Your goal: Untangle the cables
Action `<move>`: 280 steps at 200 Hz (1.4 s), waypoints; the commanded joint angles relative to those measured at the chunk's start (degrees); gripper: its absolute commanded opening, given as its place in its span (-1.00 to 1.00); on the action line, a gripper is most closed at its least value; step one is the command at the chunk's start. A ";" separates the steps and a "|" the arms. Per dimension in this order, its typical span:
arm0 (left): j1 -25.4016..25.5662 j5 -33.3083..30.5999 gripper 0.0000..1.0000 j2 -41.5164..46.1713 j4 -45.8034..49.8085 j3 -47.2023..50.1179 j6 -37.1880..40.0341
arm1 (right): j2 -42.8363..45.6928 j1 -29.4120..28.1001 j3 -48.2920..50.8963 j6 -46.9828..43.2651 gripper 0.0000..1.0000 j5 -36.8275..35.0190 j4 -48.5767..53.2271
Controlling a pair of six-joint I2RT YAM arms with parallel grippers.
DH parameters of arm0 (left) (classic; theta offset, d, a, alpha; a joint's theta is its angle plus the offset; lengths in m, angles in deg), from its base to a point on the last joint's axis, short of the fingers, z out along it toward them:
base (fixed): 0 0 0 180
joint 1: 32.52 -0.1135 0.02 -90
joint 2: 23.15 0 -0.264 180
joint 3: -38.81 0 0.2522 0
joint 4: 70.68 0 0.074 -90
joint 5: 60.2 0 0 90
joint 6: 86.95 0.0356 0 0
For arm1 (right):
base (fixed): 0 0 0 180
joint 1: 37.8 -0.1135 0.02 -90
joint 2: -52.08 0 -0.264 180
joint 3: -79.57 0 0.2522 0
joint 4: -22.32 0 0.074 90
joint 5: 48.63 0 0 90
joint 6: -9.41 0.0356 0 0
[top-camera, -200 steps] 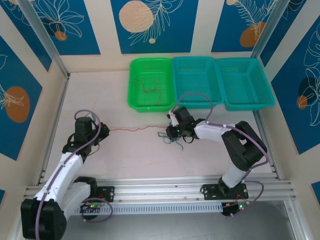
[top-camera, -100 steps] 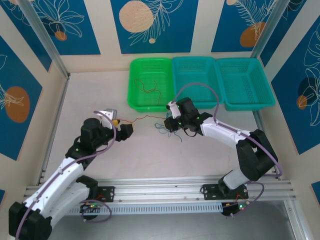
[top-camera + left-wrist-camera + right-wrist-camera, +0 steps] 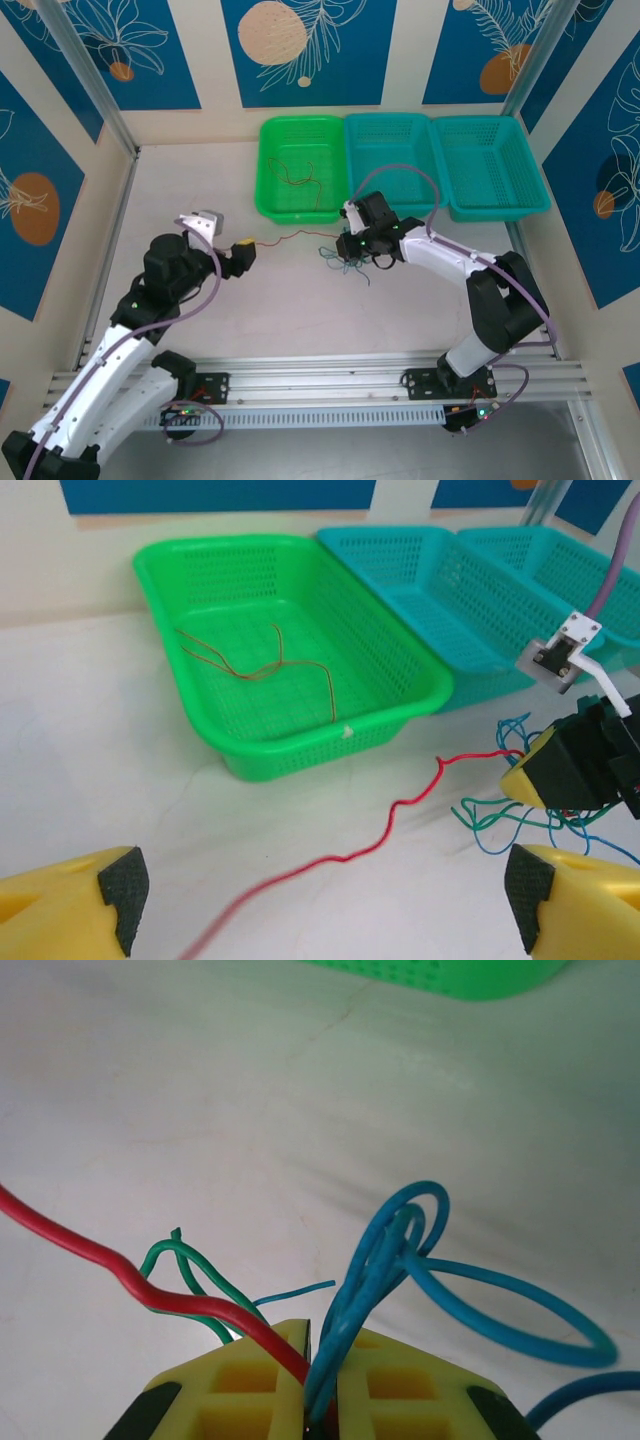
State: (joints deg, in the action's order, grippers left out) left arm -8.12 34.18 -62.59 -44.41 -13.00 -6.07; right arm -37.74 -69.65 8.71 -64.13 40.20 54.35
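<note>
My left gripper is to grab the red cable next, along its part free of the blue and green tangle (image 3: 352, 265), to untangle the red cable.
A red cable (image 3: 295, 238) runs over the table from my left gripper (image 3: 245, 256) to my right gripper (image 3: 345, 243). In the left wrist view the red cable (image 3: 400, 810) passes between the wide-apart fingers of the open left gripper (image 3: 320, 900), touching neither pad. The right gripper (image 3: 320, 1360) is shut on the red cable (image 3: 120, 1270) and on blue loops (image 3: 400, 1250), with a green cable (image 3: 180, 1260) behind them. The blue and green tangle (image 3: 352, 265) hangs beside it on the table. One red-brown cable (image 3: 300, 178) lies in the green basket (image 3: 262, 170).
Two teal baskets (image 3: 352, 150) (image 3: 520, 150) stand side by side to the right of the green one at the back of the table. The right gripper's yellow fingers (image 3: 560, 770) sit close to the green basket's front corner (image 3: 430, 695). Frame rails run along the near edge.
My left gripper has swung right toward the middle, so the red cable now spans a shorter stretch. My right gripper carried the tangle a little farther toward the baskets.
</note>
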 commanded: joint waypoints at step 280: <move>-4.77 -1.55 -1.00 -5.14 0.36 1.54 -14.81 | -0.45 -2.41 9.34 8.15 -0.25 -13.90 3.45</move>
State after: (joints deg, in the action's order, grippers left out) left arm -8.49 43.82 -70.85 -49.06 -8.23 -18.11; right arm -36.62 -76.93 13.21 -59.43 39.46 44.88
